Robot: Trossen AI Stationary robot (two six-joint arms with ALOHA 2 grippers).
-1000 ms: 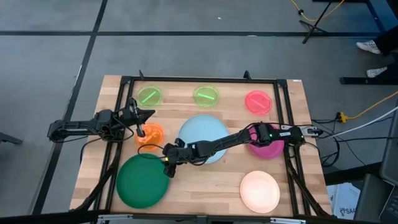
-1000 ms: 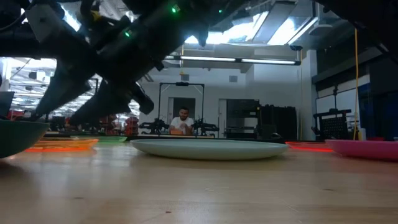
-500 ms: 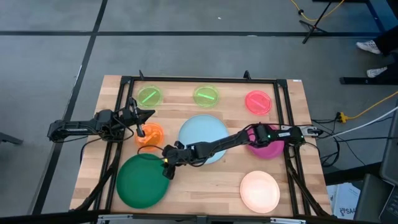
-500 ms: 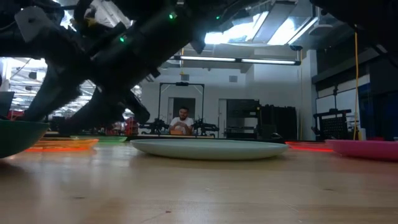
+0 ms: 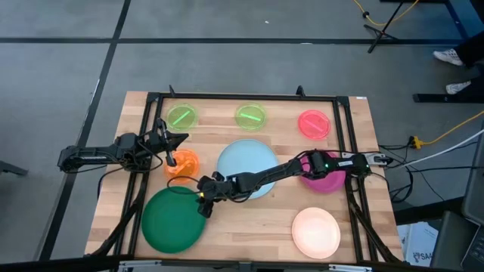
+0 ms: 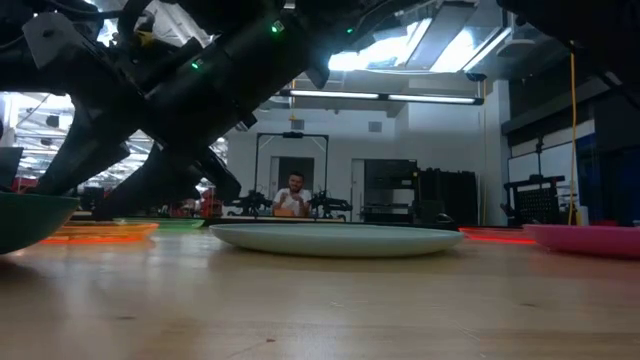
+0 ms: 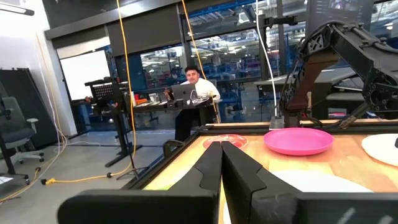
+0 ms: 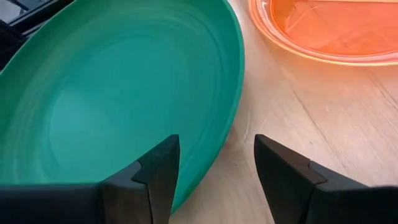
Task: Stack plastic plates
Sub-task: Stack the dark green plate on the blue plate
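Note:
My right gripper closes next, since the fingers straddle the raised rim (image 5: 203, 230) (image 8: 224, 140) of the green plate, the outer one low over wood. Closing now would catch the plate.
The large dark green plate (image 5: 172, 219) lies flat near the table's near-left corner. My right gripper (image 5: 203, 205) reaches across the light blue plate (image 5: 248, 162) and hangs open at the green plate's right rim. In the right wrist view its gripper (image 8: 211, 168) has one finger over the green plate (image 8: 112, 106) and one over the bare wood. My left gripper (image 5: 170, 156) is shut high above the far-left rim of the small orange plate (image 5: 184, 164). The magenta plate (image 5: 325, 180), the peach plate (image 5: 316, 231), the pink plate (image 5: 314, 123) and two lime plates (image 5: 182, 117) (image 5: 250, 116) lie apart. My left gripper (image 7: 221, 149) points level across the table, toward its right side, with shut fingers high above the orange plate's far-left rim (image 5: 175, 157). The fingers do not touch that rim.
A black frame (image 5: 249, 97) runs round the wooden table. The orange plate (image 8: 329, 25) lies close beyond the green plate's rim. Bare wood (image 5: 249, 219) lies between the green and peach plates. A person sits at a desk (image 7: 193, 87) in the room behind.
My right gripper has sunk slightly toward the green plate's right rim, then held almost still. It has stayed open. No plate has moved.

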